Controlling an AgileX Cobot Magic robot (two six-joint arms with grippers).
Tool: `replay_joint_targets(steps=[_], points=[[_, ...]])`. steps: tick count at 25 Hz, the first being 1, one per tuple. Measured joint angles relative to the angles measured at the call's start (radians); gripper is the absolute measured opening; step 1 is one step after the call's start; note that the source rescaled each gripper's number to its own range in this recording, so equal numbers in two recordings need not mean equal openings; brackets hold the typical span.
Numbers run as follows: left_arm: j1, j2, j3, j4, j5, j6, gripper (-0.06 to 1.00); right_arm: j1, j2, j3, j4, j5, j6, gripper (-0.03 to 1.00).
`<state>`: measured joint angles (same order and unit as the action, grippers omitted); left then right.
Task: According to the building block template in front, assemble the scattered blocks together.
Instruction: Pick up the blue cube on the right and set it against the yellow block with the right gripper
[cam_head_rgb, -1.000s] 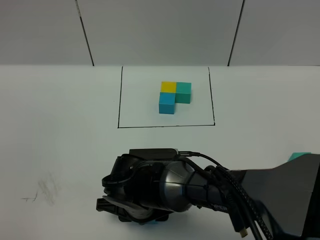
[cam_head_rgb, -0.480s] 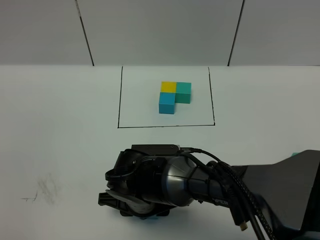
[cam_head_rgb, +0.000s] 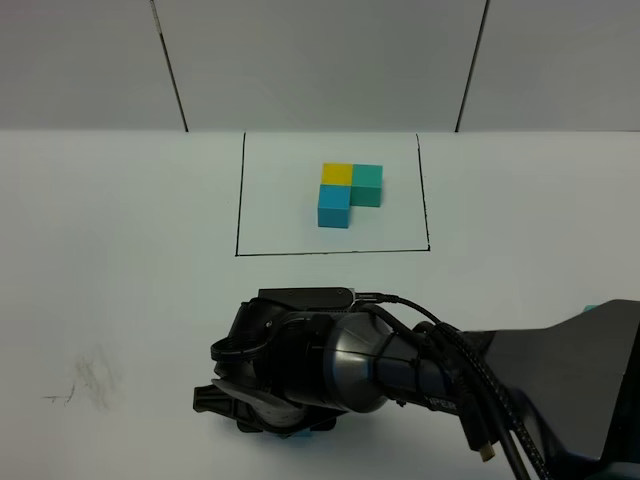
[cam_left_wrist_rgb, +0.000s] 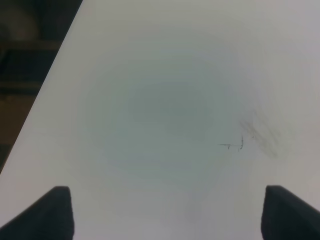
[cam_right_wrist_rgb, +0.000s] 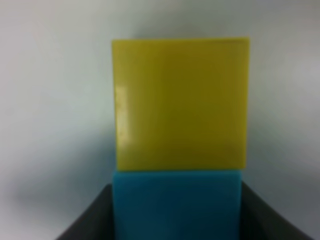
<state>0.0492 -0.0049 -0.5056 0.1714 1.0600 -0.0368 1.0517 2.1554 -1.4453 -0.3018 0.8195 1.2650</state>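
Observation:
The sky-blue cube is standing on the tabletop, flush against the yellow cube in the right wrist view, so my right gripper will open its fingers.
The building block template (cam_head_rgb: 345, 195) is a yellow, teal-green and sky-blue cluster inside a black drawn rectangle at the back. My right gripper (cam_head_rgb: 280, 425) reaches across to the near left-centre of the table. In the right wrist view the right gripper (cam_right_wrist_rgb: 176, 212) is shut on the sky-blue cube (cam_right_wrist_rgb: 176, 202), with a finger (cam_right_wrist_rgb: 87, 220) touching each side. That cube butts against the yellow cube (cam_right_wrist_rgb: 181, 102). From above only a sliver of the sky-blue cube (cam_head_rgb: 312, 432) shows; the yellow cube is hidden. The teal-green cube (cam_head_rgb: 592, 308) peeks out behind the right arm. My left gripper (cam_left_wrist_rgb: 172, 215) is open over bare table.
The white table (cam_head_rgb: 120, 250) has a scuff mark (cam_head_rgb: 90, 380) at the near left, also in the left wrist view (cam_left_wrist_rgb: 255, 132). The right arm and its cables (cam_head_rgb: 480, 400) cover the near right. The table's edge (cam_left_wrist_rgb: 45, 95) shows beside the left gripper.
My right gripper has shifted slightly to the back over the cubes, and a sliver of sky-blue still shows at its lower right edge. Nothing else has moved.

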Motion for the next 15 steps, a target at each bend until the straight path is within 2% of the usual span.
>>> replay_joint_targets(steps=[4, 5, 7, 10, 12, 15], points=[[0.0, 0.0, 0.0, 0.0, 0.0, 0.0, 0.67, 0.0, 0.0, 0.0, 0.007, -0.013, -0.026, 0.22], [0.0, 0.0, 0.0, 0.0, 0.0, 0.0, 0.67, 0.0, 0.0, 0.0, 0.008, -0.015, -0.032, 0.25], [0.0, 0.0, 0.0, 0.0, 0.0, -0.003, 0.67, 0.0, 0.001, 0.0, 0.013, -0.019, -0.046, 0.43], [0.0, 0.0, 0.0, 0.0, -0.001, -0.003, 0.67, 0.0, 0.005, 0.0, 0.014, -0.021, -0.062, 0.82], [0.0, 0.0, 0.0, 0.0, -0.001, -0.003, 0.67, 0.0, 0.008, 0.0, 0.02, -0.024, -0.067, 0.93], [0.0, 0.0, 0.0, 0.0, -0.001, -0.002, 0.67, -0.001, 0.004, 0.0, 0.037, -0.024, -0.075, 0.99]])
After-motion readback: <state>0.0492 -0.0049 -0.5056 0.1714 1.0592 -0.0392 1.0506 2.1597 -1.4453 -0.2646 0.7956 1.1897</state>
